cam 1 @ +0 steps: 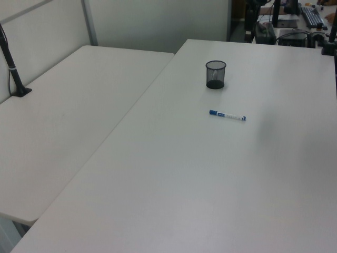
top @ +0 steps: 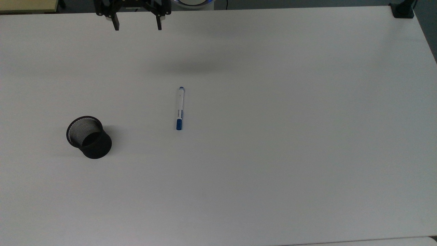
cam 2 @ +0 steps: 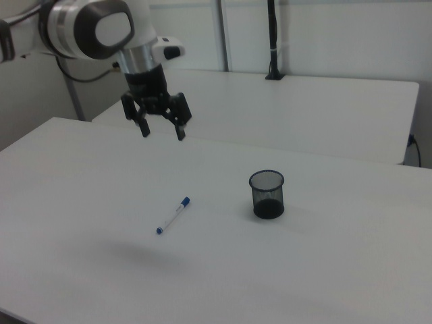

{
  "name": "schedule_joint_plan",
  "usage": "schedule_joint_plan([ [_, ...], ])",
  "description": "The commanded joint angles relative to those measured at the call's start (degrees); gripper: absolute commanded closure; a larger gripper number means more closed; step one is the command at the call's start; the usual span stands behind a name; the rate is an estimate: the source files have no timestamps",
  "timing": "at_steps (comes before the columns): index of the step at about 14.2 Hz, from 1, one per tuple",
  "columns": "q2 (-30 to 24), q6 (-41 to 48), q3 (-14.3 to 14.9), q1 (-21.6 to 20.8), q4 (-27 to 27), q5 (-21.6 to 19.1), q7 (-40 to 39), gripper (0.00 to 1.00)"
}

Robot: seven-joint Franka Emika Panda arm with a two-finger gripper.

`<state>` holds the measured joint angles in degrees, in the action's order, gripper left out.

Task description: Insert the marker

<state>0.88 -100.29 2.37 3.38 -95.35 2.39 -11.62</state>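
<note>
The marker should go into the black mesh cup (cam 1: 215, 74), so my gripper should next grab it by its blue end with the cap (cam 1: 213, 113).
The marker (top: 180, 108) lies flat near the middle of the white table (top: 273, 136), its blue cap toward the top view's bottom; it also shows as a marker (cam 1: 227, 115) and a marker (cam 2: 173, 215) in the side views. A black mesh cup (top: 89, 137) stands upright to the top view's left of it, seen too as the cup (cam 1: 215, 74) and the cup (cam 2: 267, 194). My gripper (top: 137, 26) hangs open and empty high above the table's far edge; in the right view the gripper (cam 2: 162, 130) is well above and behind the marker.
A second white table (cam 1: 68, 116) adjoins along the left view's left, with a black post (cam 1: 13, 68) clamped on it. Another black clamp (top: 402, 10) sits at the top view's upper right corner. Office clutter (cam 1: 295, 21) stands beyond the table's end.
</note>
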Motion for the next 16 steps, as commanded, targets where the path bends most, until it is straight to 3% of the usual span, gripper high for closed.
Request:
schedule_joint_plan([
  [1,5.4,-2.6,-0.1,-0.8,-1.2,5.6,-3.2,0.0],
  [6,8.2,-14.3,-0.3,-1.5,-7.2,4.9,4.2,0.0],
  [12,17.5,-26.8,-0.3,-5.5,-8.0,4.8,14.8,0.0],
  [16,21.4,-31.7,-0.3,-6.4,-8.1,4.8,19.1,0.12],
])
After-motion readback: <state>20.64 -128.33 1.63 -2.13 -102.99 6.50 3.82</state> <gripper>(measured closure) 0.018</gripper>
